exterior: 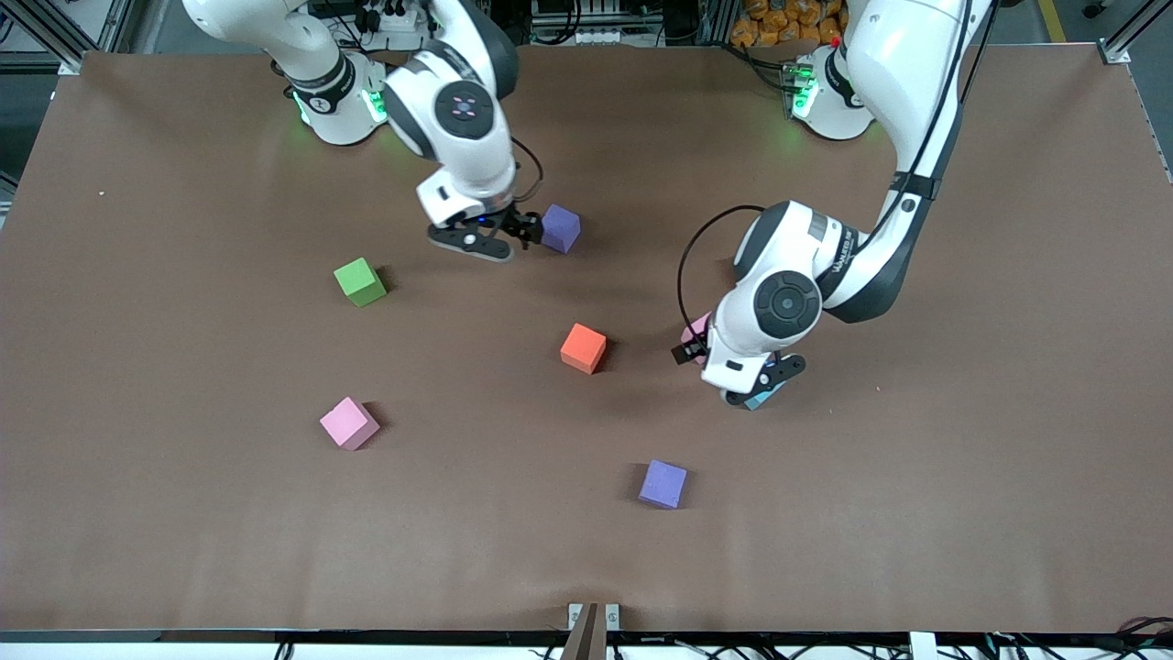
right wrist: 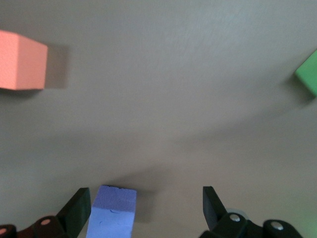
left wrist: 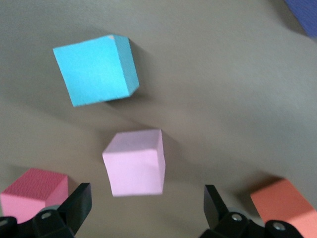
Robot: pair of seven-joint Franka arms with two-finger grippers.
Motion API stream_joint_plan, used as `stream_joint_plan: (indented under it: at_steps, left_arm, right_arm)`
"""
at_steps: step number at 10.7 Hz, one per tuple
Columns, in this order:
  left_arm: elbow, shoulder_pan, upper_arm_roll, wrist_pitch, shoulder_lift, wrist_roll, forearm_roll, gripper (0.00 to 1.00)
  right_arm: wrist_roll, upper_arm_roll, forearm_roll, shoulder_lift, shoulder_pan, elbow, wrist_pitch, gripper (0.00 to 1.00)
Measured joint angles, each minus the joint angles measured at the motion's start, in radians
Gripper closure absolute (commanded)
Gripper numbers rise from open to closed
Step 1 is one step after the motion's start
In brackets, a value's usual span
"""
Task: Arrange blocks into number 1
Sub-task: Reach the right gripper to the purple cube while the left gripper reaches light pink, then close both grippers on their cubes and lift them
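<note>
My left gripper grips the light pink block by two opposite sides next, to help build the number 1.
Foam blocks lie scattered on the brown table (exterior: 183, 513). My right gripper (exterior: 524, 229) is open and raised over a purple block (exterior: 560, 228). In the right wrist view this purple block (right wrist: 113, 210) sits between the fingers (right wrist: 79, 208), close to one of them, with my right gripper (right wrist: 146, 210) not closed on it. My left gripper (exterior: 733, 371) hangs open over a light pink block (left wrist: 134, 163), which rests just ahead of my left gripper (left wrist: 146, 208). A sky blue block (left wrist: 94, 69) and a deep pink-red block (left wrist: 32, 193) lie beside it.
A green block (exterior: 359, 280) lies toward the right arm's end. An orange block (exterior: 584, 347) is mid-table. Nearer the front camera sit a second light pink block (exterior: 348, 423) and a second purple block (exterior: 663, 483). The left arm covers most of the sky blue block (exterior: 762, 398).
</note>
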Motion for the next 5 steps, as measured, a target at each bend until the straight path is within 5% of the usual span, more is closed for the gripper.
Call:
stream_joint_plan:
  at_steps: [5]
  left_arm:
    - [-0.242,-0.027,-0.005,0.265,-0.079,-0.19,0.04,0.0]
  right_arm:
    - [0.094,0.0,0.076,0.068,0.081,-0.083,0.204,0.0]
